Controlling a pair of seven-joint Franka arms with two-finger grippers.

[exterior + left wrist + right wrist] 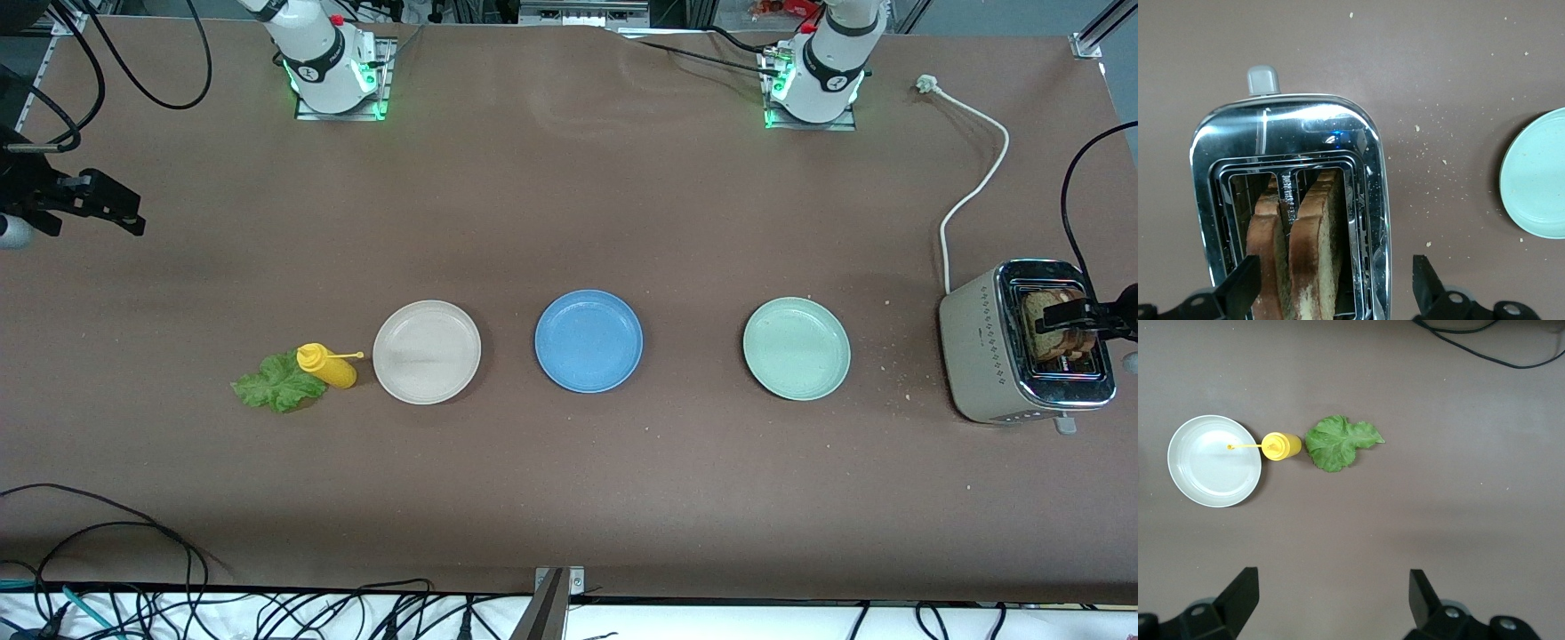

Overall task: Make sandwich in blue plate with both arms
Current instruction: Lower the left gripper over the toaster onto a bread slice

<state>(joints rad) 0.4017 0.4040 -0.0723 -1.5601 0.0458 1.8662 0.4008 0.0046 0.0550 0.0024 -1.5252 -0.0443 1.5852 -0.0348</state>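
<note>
My left gripper's fingers are still above both bread slices, on either side of the pair, so it should lower first, then close on only the slice nearer the green plate.
The blue plate (588,340) lies empty in the middle of the table. Two brown bread slices (1058,331) stand in the toaster (987,351) at the left arm's end; they also show in the left wrist view (1305,253). My left gripper (1074,315) hangs open over the toaster's slots (1333,283), with both slices between its fingers and neither touched. The green lettuce leaf (278,383) lies on the table at the right arm's end. My right gripper (132,213) is open and empty in the air over bare table (1331,593), apart from the lettuce (1338,442).
A beige plate (427,352) and a pale green plate (797,348) flank the blue plate. A yellow squeeze bottle (327,365) lies between the lettuce and the beige plate. The toaster's white cord (973,191) trails toward the left arm's base. Crumbs lie around the toaster.
</note>
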